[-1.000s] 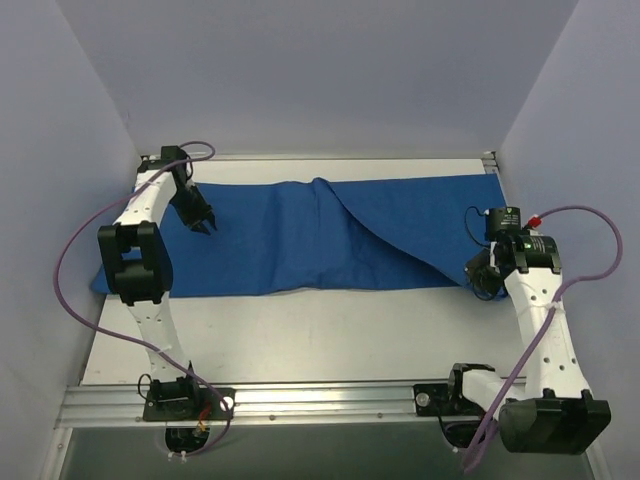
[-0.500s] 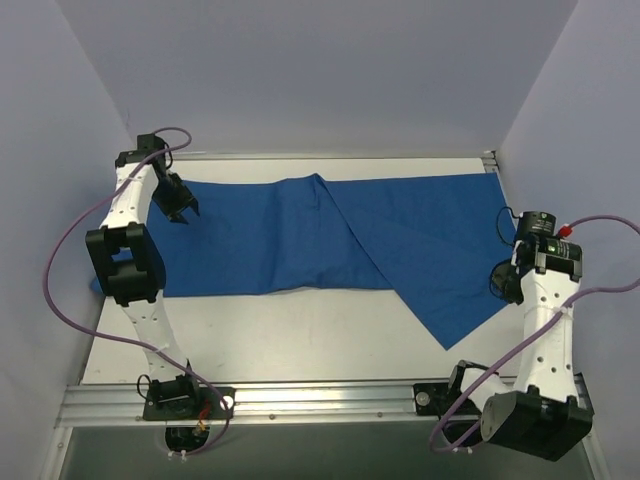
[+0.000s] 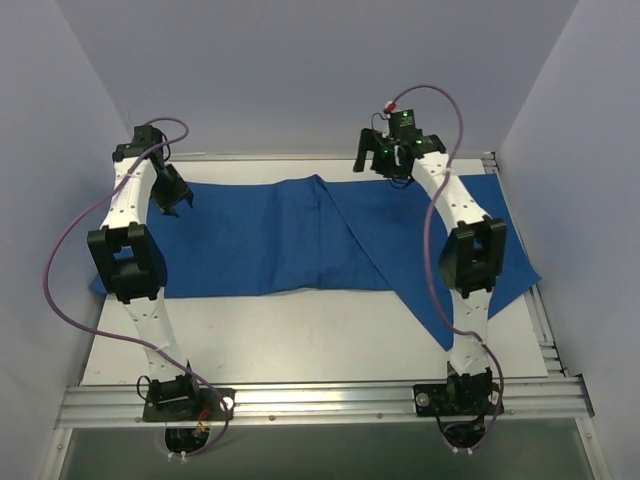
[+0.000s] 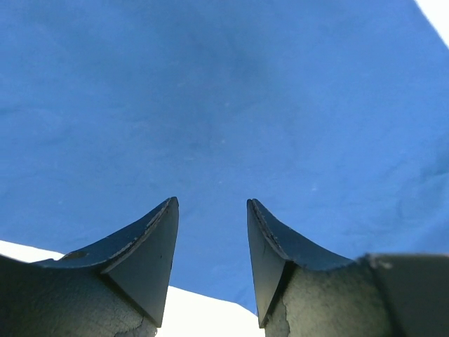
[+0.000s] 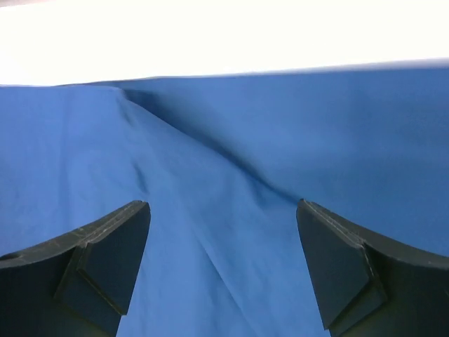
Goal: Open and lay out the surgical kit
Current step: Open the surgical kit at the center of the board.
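Note:
My right gripper grabs the blue cloth wrap's raised fold near the wrap's far edge (image 3: 321,185) (image 5: 138,116) next, to open the surgical kit.
The surgical kit shows only as its blue cloth wrap (image 3: 270,240), spread across the far half of the table with a raised fold ridge (image 3: 322,190) in the middle. One flap points toward the near right (image 3: 440,330). My left gripper (image 3: 166,198) hovers over the cloth's far left end, open, with only cloth (image 4: 224,105) below its fingers (image 4: 210,202). My right gripper (image 3: 368,160) hangs over the cloth's far edge near the middle, wide open and empty (image 5: 222,203), with creased cloth (image 5: 316,140) beneath it.
Bare white tabletop (image 3: 290,340) lies in front of the cloth. An aluminium rail (image 3: 320,400) with both arm bases runs along the near edge. Pale walls close in on the left, back and right. The cloth's right side reaches the table's right rail (image 3: 535,275).
My right gripper opened and let go of the cloth corner, then swung from the near right to the far middle. The freed flap now lies flat. My left gripper drew back left and opened wider.

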{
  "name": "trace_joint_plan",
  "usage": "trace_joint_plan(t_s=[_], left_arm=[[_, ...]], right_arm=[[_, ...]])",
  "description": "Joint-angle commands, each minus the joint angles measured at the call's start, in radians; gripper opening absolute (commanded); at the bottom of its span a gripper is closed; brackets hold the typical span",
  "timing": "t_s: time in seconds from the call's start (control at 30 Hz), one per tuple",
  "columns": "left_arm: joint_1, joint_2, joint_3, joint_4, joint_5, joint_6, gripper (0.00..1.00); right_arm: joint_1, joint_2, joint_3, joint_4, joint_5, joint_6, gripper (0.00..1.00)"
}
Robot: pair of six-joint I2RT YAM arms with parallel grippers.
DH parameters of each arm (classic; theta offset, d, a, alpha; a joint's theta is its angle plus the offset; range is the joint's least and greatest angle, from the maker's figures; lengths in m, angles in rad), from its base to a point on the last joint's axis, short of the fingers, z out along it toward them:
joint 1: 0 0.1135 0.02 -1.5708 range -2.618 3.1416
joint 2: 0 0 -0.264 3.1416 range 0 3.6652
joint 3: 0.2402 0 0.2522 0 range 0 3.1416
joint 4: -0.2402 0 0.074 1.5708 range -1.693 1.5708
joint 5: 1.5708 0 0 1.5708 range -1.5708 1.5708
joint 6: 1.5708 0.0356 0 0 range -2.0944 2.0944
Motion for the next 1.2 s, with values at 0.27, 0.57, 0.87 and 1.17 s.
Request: trace_joint_plan(t_s=[0.27,0.57,0.87,1.17], left_arm=[[0.000,-0.077,-0.149,0.039,-0.036,0.010,0.53],[0.004,-0.146,-0.240,0.051,-0.031,0.036,0.53],[0.006,-0.189,-0.278,0.076,0.002,0.036,0.53],[0.015,-0.218,-0.293,0.046,-0.013,0.011,0.53]], right_arm=[[0.112,0.403,0.377,0.166,-0.278,-0.146,0.92],[0.149,0.463,0.381,0.329,-0.237,-0.089,0.79],[0.187,0.497,0.406,0.321,-0.162,-0.124,0.47],[0.218,0.446,0.445,0.315,-0.143,-0.116,0.15]])
